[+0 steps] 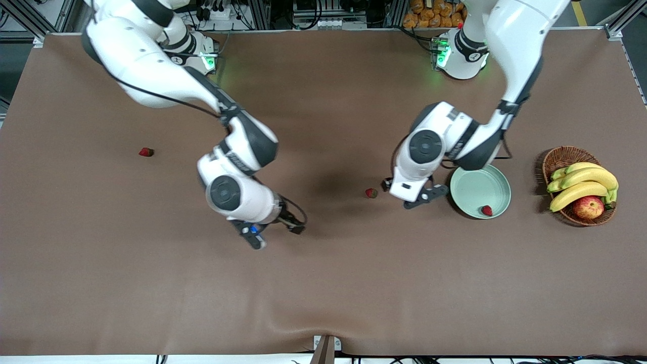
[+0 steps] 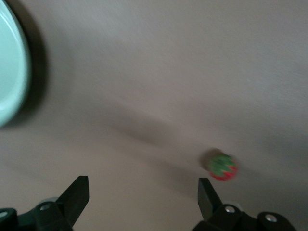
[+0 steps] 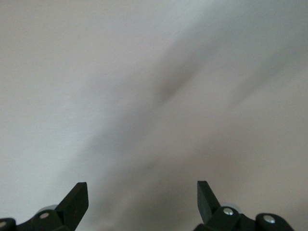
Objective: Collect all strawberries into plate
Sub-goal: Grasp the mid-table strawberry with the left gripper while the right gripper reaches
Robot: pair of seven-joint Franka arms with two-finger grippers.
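My left gripper grabs the second strawberry by its sides around the leafy cap (image 1: 371, 193) next. Then the strawberry is ready to join the pale green plate (image 1: 472, 184).
Three strawberries show in the front view. One strawberry (image 1: 487, 210) lies in the pale green plate (image 1: 472, 184), near the rim closest to the front camera. A second strawberry (image 1: 371, 192) lies on the brown table beside the plate, toward the right arm's end. A third strawberry (image 1: 146, 151) lies alone near the right arm's end. My left gripper (image 1: 410, 193) hangs open and empty between the second berry and the plate. The left wrist view shows that berry (image 2: 222, 166) just outside one fingertip (image 2: 206, 192), and the plate's rim (image 2: 19, 82) at the frame's edge. My right gripper (image 1: 275, 233) is open over bare table.
A brown wicker basket (image 1: 561, 154) with bananas (image 1: 581, 184) and a red-yellow apple (image 1: 588, 207) stands beside the plate, toward the left arm's end. The right wrist view shows only bare tabletop between the open fingers (image 3: 77, 199).
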